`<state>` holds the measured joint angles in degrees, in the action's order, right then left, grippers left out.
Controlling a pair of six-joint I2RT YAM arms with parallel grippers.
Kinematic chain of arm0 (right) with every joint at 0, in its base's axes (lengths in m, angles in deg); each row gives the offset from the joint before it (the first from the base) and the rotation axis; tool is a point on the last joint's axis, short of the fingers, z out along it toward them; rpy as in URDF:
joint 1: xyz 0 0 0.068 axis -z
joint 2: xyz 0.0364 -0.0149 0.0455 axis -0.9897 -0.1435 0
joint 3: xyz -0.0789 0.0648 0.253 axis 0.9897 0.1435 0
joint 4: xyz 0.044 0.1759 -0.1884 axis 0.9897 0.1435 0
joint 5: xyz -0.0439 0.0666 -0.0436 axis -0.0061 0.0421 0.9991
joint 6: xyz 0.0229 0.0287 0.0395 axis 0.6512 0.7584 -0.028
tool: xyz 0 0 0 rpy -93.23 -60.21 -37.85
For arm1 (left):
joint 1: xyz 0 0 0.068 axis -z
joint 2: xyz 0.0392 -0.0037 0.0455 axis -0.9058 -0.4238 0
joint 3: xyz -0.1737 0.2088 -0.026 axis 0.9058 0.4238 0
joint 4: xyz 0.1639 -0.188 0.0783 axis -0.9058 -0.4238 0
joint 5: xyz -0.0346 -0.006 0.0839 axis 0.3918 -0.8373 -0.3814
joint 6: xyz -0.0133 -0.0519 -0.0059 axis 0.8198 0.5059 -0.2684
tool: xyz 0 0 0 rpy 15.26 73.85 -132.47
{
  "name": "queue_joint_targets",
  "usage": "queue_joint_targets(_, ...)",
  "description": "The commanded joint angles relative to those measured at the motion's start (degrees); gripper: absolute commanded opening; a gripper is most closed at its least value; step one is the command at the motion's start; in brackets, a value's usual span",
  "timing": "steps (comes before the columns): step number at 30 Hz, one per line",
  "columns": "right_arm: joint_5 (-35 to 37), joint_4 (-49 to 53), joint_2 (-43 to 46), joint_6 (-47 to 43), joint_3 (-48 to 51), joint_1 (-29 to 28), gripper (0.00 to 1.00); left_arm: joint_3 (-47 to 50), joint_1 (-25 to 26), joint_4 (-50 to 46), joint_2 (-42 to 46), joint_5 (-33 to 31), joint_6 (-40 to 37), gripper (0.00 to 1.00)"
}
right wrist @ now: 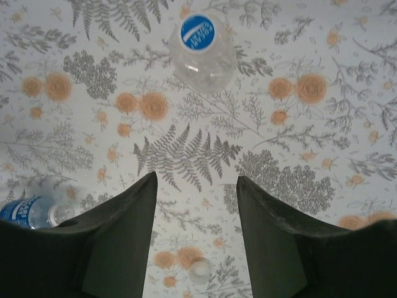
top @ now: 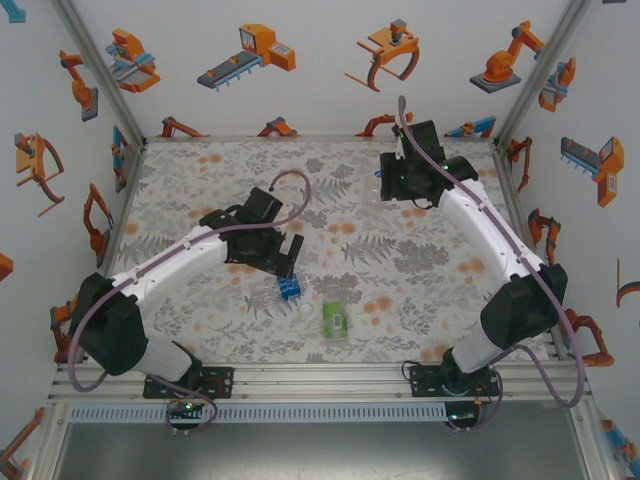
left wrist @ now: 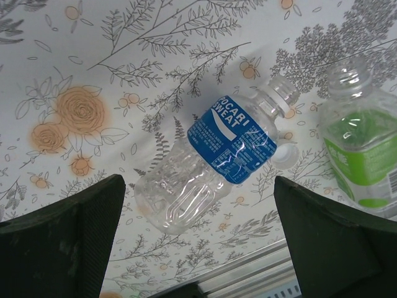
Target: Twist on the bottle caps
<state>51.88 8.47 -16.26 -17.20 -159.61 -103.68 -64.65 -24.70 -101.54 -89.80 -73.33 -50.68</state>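
The robot's left gripper should next grab the blue-label bottle (left wrist: 229,139) across its clear body, toward the bottle's base, so the bottle's open neck stays free and the right gripper can put the loose cap on it.
The blue-label bottle (left wrist: 229,139) lies on its side with a white cap on its neck, and another white cap (left wrist: 286,155) rests on the cloth beside it. Just to the right is the green-label bottle (left wrist: 363,146), uncapped. My left gripper (left wrist: 198,186) hangs open over the blue bottle's base, its fingers wide to either side and touching nothing. At the far right of the table my right gripper (right wrist: 196,186) is open and holds nothing. Another white cap (right wrist: 200,270) lies on the cloth below, between its fingers. Ahead of them stands the plain bottle (right wrist: 202,59), a round blue-and-white top on its neck.
The flowered cloth (top: 200,190) covers the whole table. An aluminium rail (top: 320,378) runs along the near edge, close to the green-label bottle (top: 334,320). Printed walls close in the left, back and right sides.
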Motion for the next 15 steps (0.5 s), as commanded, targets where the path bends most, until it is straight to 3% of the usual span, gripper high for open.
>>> queue_joint_targets(1,-0.72,-1.49,3.75,1.86,3.43,0.04,0.51,0.26,1.95,-0.46,-3.14,-2.40,-2.06,0.97)
queue_joint_targets(8,-1.50,-1.46,8.74,3.34,9.44,0.04,0.51,0.28,4.65,-1.96,-8.17,-5.28,-0.53,0.97)
queue_joint_targets(15,-2.56,-2.03,11.65,4.85,14.34,0.09,0.51,4.03,4.74,0.06,-7.73,-8.02,4.35,0.97)
